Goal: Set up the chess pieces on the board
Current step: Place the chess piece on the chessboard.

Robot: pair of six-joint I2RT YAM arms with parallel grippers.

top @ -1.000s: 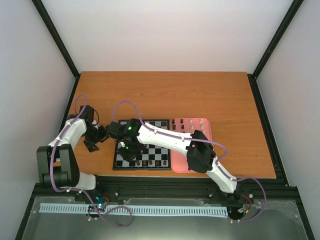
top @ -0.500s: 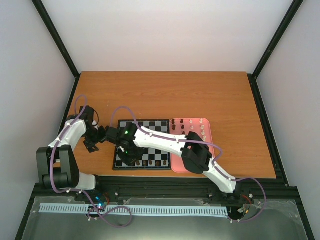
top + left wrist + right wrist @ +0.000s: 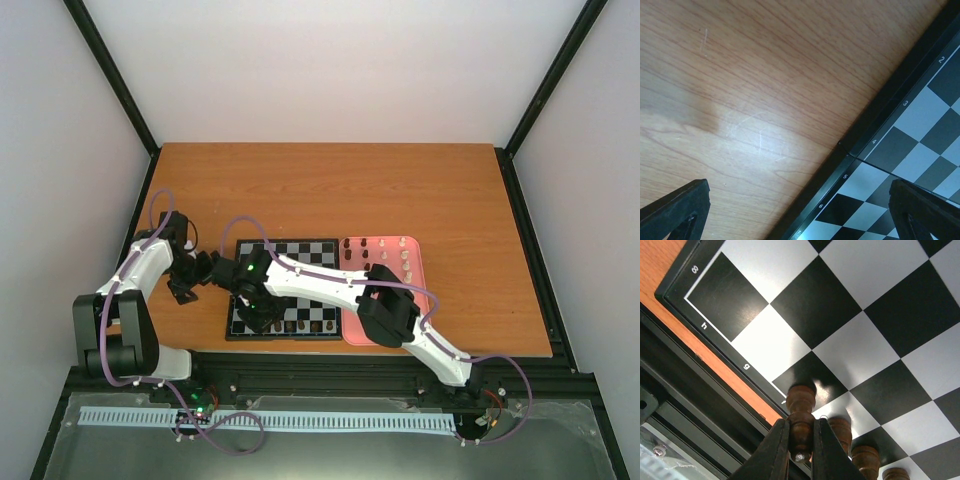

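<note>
I need to open my right gripper, because the dark brown piece's base sits in the flat black square and the piece would stand on that square.
The board (image 3: 310, 250) lies at the near middle of the table, partly under my right arm. My right gripper (image 3: 258, 318) is over its near-left part, shut on a dark brown chess piece (image 3: 800, 419). The piece's base stands on or just above a black square in the near edge row. More dark pieces (image 3: 841, 428) stand beside it in that row, and several show along the near edge (image 3: 308, 326). My left gripper (image 3: 190, 280) is open and empty, low over the wood beside the board's left edge (image 3: 875, 130). Dark and cream pieces (image 3: 383, 250) stand on the pink tray.
The pink tray (image 3: 415, 262) lies against the board's right side. My right arm (image 3: 330, 285) stretches across the board from the near right. The black frame rail (image 3: 350, 365) runs along the table's near edge. Bare wood lies beyond the board.
My right gripper has moved left and nearer along the board's near-left part with the dark piece in it. My left arm has stayed where it was.
</note>
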